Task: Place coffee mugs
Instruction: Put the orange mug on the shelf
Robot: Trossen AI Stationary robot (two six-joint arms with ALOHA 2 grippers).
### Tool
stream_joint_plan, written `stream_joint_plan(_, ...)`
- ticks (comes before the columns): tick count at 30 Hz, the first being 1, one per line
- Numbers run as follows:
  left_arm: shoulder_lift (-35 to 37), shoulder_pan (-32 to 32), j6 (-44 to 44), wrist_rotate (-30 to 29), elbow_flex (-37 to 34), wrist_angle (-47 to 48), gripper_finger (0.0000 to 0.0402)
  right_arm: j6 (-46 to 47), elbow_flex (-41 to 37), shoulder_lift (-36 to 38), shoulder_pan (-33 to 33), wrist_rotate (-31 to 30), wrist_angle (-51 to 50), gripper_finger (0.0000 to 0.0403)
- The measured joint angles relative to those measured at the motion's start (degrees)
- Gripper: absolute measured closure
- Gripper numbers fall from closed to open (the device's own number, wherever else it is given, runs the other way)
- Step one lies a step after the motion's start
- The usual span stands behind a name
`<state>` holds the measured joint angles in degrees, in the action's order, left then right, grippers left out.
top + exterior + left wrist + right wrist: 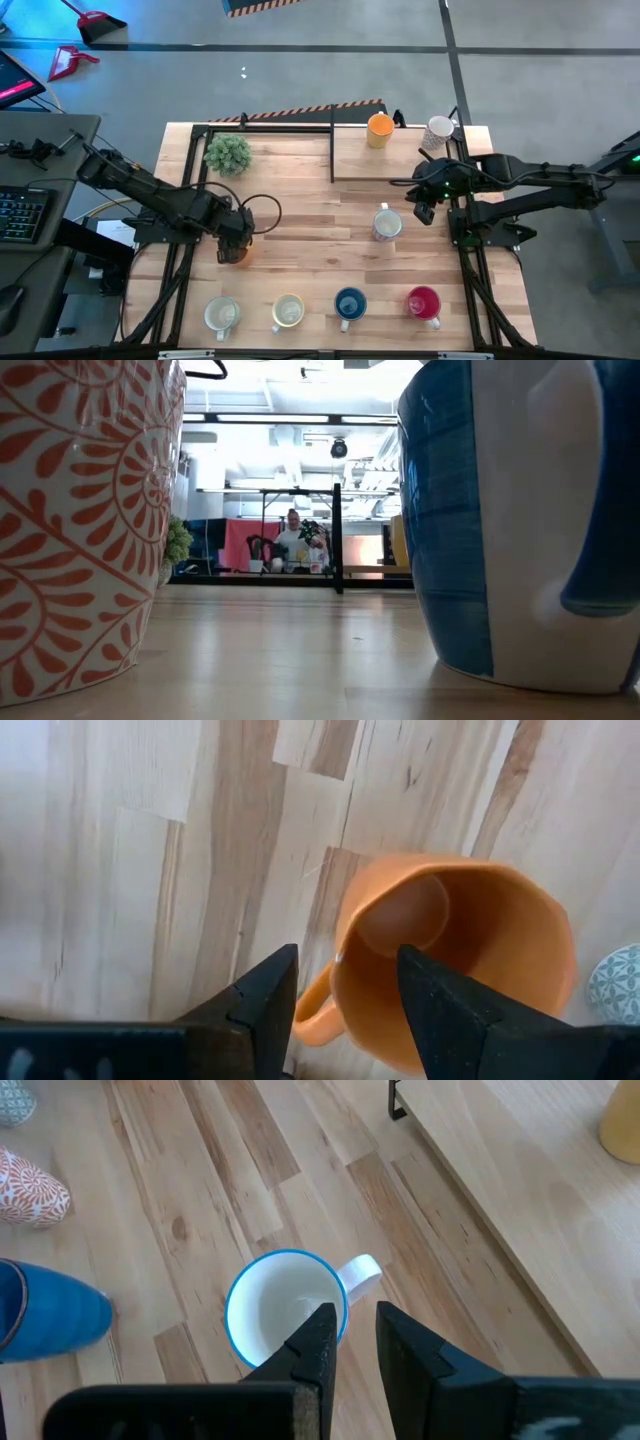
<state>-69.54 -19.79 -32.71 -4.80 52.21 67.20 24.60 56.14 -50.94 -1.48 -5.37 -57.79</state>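
The orange mug goes on the raised wooden platform, so my left gripper should grab its rim next.
An orange mug stands upright on the wooden table, at its left, handle on its side. My left gripper points down over it and is open: one finger stands outside the wall by the handle, the other over the hollow. My right gripper hangs above a white mug with a blue rim, its fingers a little apart with nothing between them. Several more mugs stand in a row at the near edge, among them a blue mug and a red-pink mug.
A raised wooden platform at the far right bears a yellow mug and a pale mug. A green potted plant stands at the far left. The low view is filled by a patterned mug and the blue mug.
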Motion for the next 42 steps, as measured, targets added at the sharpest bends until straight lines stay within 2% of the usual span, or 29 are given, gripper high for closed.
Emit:
stream_joint_plan(6,0.0,0.0,0.6,3.0,-3.2,-5.1,0.0238,0.0,0.0,0.0,0.0,0.0,0.0,0.0352)
stream_joint_plan(11,0.0,0.0,0.7,1.3,-4.9,-5.7,0.0238,0.0,0.0,0.0,0.0,0.0,0.0,0.0352)
stream_joint_plan(17,0.0,0.0,1.5,3.4,-9.1,-9.8,0.0238,0.0,0.0,0.0,0.0,0.0,0.0,0.0352)
stream_joint_plan(23,0.0,0.3,1.6,2.1,-10.2,-11.8,0.0242,1.0,0.0,0.0,0.0,1.0,0.0,0.0352)
stream_joint_plan(28,0.0,1.4,3.8,0.7,-10.2,-12.0,0.0286,1.0,0.0,0.0,0.0,1.1,0.0,0.0352)
stream_joint_plan(34,-0.8,4.3,6.7,1.7,-12.6,-19.3,0.0385,0.9,0.0,0.0,0.0,1.1,0.0,0.0352)
stream_joint_plan(42,-2.8,13.4,15.8,6.2,-11.3,-24.2,0.0390,0.4,0.0,0.0,0.0,1.1,-0.3,0.0352)
